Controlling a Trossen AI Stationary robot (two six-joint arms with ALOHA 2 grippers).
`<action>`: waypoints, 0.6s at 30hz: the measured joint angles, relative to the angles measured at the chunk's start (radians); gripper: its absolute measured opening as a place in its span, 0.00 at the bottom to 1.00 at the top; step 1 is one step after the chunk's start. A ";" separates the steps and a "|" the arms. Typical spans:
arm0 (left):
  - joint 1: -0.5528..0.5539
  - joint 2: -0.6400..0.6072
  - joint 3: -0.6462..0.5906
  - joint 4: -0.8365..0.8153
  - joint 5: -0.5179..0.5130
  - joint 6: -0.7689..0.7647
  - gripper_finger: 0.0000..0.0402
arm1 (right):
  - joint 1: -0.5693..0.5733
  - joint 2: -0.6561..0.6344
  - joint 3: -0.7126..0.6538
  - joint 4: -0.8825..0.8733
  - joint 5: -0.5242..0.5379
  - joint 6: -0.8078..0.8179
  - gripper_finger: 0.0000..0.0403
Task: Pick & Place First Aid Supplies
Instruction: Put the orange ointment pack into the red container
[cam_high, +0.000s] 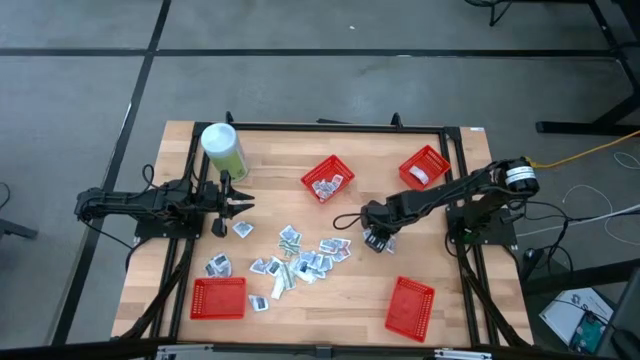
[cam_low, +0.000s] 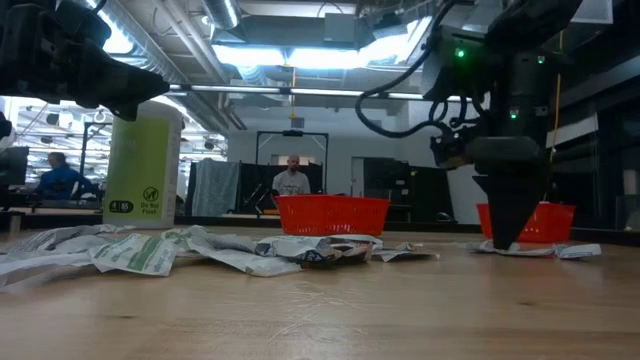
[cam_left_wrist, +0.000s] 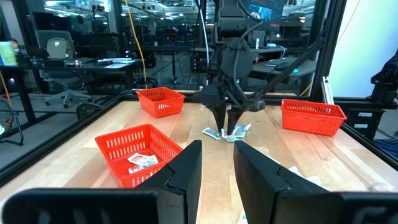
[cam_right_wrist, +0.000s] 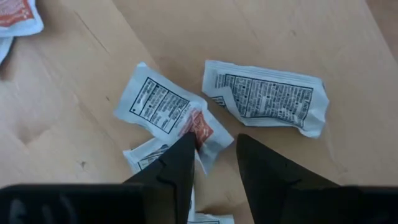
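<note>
The red-marked packet is ready for my right gripper to close on, as my fingers reach down on either side of its red corner (cam_right_wrist: 210, 132), beside the second packet (cam_right_wrist: 268, 98).
Many small white first aid packets (cam_high: 300, 255) lie scattered on the wooden table's middle; some more lie in a red basket (cam_high: 327, 178). My right gripper (cam_right_wrist: 213, 149) points down, open, over a small cluster of packets right of the pile (cam_high: 385, 240). One fingertip stands at a packet with a red mark (cam_right_wrist: 165, 112); a second packet (cam_right_wrist: 267, 96) lies flat beside it. In the low view its fingers (cam_low: 508, 235) reach down to the packets (cam_low: 525, 250). My left gripper (cam_left_wrist: 217, 162) waits level at the table's left, open, with nothing between its fingers. My right gripper comes from above, pointing down, one fingertip (cam_right_wrist: 183, 152) over the red-marked corner (cam_right_wrist: 202, 127) of a packet that lies flat on the table. Whether it touches the packet, I cannot tell.
A tall pale-green canister (cam_high: 224, 150) stands at the far left, close to my left gripper. Red baskets stand at the far right (cam_high: 424, 166), near left (cam_high: 218, 298) and near right (cam_high: 410, 305). People show in the room beyond the table (cam_low: 292, 175).
</note>
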 joint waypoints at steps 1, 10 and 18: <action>0.000 0.000 0.000 0.000 0.000 0.000 0.22 | 0.000 0.004 0.000 0.003 0.000 -0.005 0.30; 0.000 0.000 0.000 0.000 0.000 0.000 0.22 | 0.000 -0.020 -0.003 0.005 0.007 -0.030 0.18; 0.000 0.000 0.000 0.000 0.000 0.000 0.22 | 0.000 -0.023 -0.003 0.018 0.004 -0.051 0.03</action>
